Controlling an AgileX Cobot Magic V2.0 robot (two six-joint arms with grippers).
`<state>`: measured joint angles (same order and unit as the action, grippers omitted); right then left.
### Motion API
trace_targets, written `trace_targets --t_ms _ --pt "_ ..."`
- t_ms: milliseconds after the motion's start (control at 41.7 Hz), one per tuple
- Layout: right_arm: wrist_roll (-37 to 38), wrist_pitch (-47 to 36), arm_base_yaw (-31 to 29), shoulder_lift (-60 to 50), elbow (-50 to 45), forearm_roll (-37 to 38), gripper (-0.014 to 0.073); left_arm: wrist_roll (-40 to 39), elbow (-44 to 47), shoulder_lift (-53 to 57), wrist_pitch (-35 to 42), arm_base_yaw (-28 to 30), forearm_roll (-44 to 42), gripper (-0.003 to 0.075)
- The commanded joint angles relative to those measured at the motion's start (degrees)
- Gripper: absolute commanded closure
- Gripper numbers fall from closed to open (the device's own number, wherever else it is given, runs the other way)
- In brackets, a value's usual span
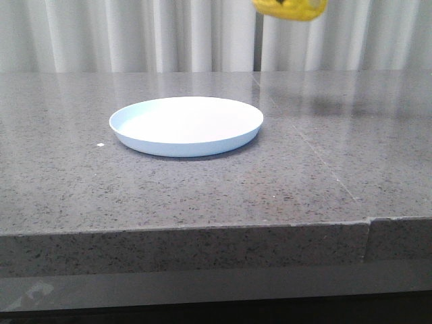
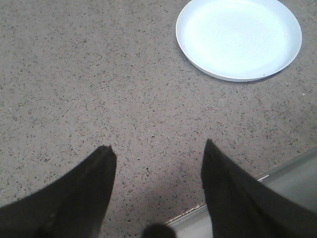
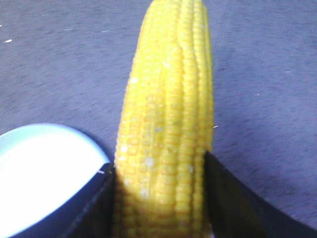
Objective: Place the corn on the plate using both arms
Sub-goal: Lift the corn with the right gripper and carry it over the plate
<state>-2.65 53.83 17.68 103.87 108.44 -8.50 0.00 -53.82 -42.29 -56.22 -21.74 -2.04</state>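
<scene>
My right gripper needs to move the yellow corn (image 1: 291, 8) about 13 cm across, over the plate (image 1: 186, 125), and lower it about 12 cm before letting it go, because the corn is high above and beside the plate.
The pale blue-white plate (image 1: 186, 125) lies empty on the grey stone table (image 1: 202, 189). It also shows in the left wrist view (image 2: 238, 37) and the right wrist view (image 3: 39, 168). The yellow corn (image 3: 168, 124) is held between the black fingers of my right gripper (image 3: 159, 173), high above the table to the right of the plate. Only its yellow underside (image 1: 290, 9) shows at the top edge of the front view. My left gripper (image 2: 158, 151) is open and empty over bare table near the front edge, apart from the plate.
White curtains (image 1: 135, 34) hang behind the table. The table's front edge (image 2: 277, 171) runs close under my left gripper. A small white speck (image 1: 100, 144) lies left of the plate.
</scene>
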Motion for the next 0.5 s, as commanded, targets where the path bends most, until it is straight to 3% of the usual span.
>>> trace_targets --t_ms 0,216,480 --pt "-0.5 -5.3 3.8 -7.3 -4.7 -1.2 0.0302 -0.5 -1.4 0.1 4.0 -0.4 -0.2 0.0344" --pt "0.1 -15.8 11.6 -11.7 -18.9 -5.8 0.0302 -0.5 -1.4 0.1 4.0 -0.4 -0.2 0.0344" --pt "0.1 -23.8 12.9 -7.3 -25.2 -13.4 0.0302 -0.5 -1.4 0.1 4.1 -0.4 -0.2 0.0344"
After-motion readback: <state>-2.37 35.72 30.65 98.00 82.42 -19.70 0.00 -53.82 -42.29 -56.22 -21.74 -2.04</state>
